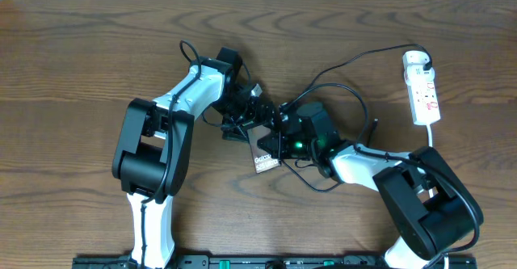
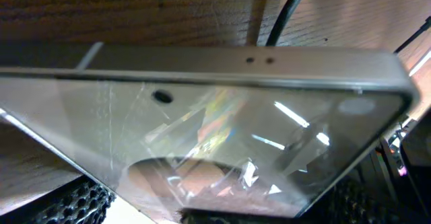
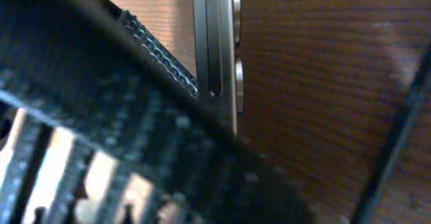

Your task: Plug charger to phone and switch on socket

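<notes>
The left gripper grabs the phone near its end away from its white lettering (image 1: 256,132) (image 2: 209,151) next, so the phone's lettered end stays free for plugging in.
The phone (image 1: 265,157) is held off the table between both arms, its white lettering facing up. In the left wrist view the phone (image 2: 222,116) fills the frame, silvery edge at the top. My left gripper (image 1: 255,115) stands open around it, and a strip of table shows beside the left pad (image 2: 74,200). My right gripper (image 1: 283,136) is shut at the phone's far end. Its dark ribbed finger (image 3: 135,116) hides the part of the phone that lies between the tips. The phone's side edge (image 3: 214,49) shows behind that finger. The charger cable (image 1: 363,57) runs from the socket (image 1: 424,91) toward the grippers.
The white power strip lies at the right rear with its white cord (image 1: 430,136) trailing toward the front. Black cable loops (image 1: 323,180) lie around the right wrist. A black cable (image 2: 286,15) crosses the wood beyond the phone, and another stretch (image 3: 397,136) lies right of it.
</notes>
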Tool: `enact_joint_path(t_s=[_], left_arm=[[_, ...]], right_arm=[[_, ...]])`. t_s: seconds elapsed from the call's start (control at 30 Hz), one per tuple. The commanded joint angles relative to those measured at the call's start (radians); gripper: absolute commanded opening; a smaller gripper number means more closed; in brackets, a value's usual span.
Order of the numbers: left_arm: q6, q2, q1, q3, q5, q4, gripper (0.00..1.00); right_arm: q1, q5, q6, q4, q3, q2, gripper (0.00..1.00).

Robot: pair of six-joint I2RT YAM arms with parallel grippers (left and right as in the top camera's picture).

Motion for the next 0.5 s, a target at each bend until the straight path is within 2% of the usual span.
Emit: enact_joint_path(t_s=[0.0,0.13,0.23,0.37,0.47], left_arm=[[0.085,0.005,0.017,-0.032,0.031,0.040,0.98],[0.111,-0.074,0.036,-0.032,0.210,0.112,0.98],[0.111,-0.139,0.039,-0.032,0.319,0.186,0.98],[0.110,-0.221,0.039,-0.032,0.451,0.291,0.93],[0.105,-0.281,0.039,-0.032,0.533,0.357,0.89]], right_arm=[[-0.065,-0.104,-0.019,0.020,0.008,-0.050,0.01],[-0.134,-0.245,0.011,0.109,0.008,-0.076,0.01],[-0.183,-0.371,0.084,0.266,0.008,-0.081,0.01],[-0.220,-0.467,0.212,0.453,0.008,-0.081,0.01],[-0.225,-0.503,0.275,0.528,0.008,-0.081,0.01]])
